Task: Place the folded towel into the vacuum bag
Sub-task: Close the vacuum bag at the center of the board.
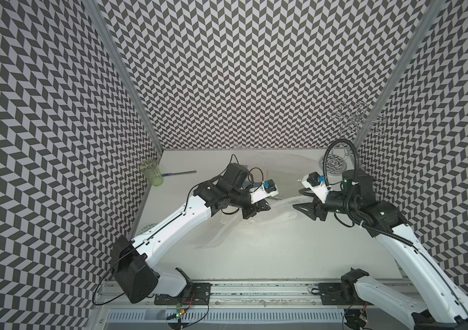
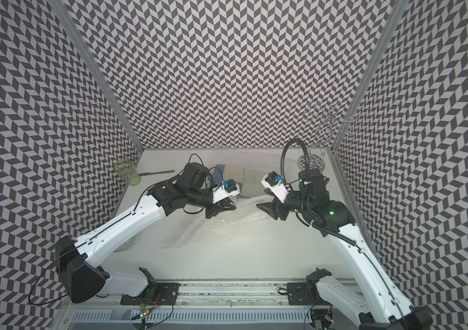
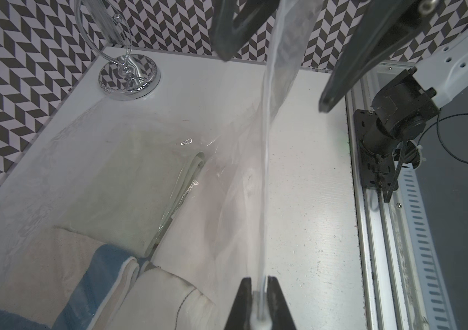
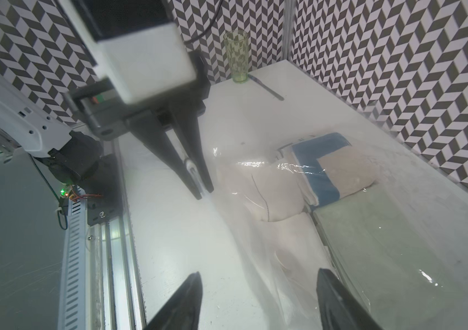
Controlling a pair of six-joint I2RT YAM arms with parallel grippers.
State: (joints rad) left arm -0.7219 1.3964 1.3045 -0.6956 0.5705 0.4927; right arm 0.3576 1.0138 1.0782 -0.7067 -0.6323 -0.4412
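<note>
The vacuum bag needs to be drawn taut around the towels. My right gripper will grab the vacuum bag's raised edge strip (image 3: 265,143) next, away from my left gripper.
The vacuum bag (image 4: 255,257) is a clear, glossy film spread across the table, faint in both top views (image 1: 244,225) (image 2: 198,228). Inside it a cream folded towel (image 4: 272,194) (image 3: 164,300) lies beside a blue-and-beige towel (image 4: 327,168) and a pale green towel (image 4: 398,243) (image 3: 129,183). My left gripper (image 3: 259,281) (image 1: 267,207) (image 4: 204,193) is shut on the bag's raised edge strip (image 3: 265,143). My right gripper (image 4: 258,273) (image 1: 298,198) (image 3: 274,81) faces it with its jaws apart. The strip runs loosely between them.
A green glass (image 1: 151,173) and a thin stick (image 1: 179,173) are at the back left. A chrome wire stand (image 1: 335,165) (image 3: 128,77) is in the back right corner. Patterned walls enclose three sides. A metal rail (image 1: 255,285) runs along the front.
</note>
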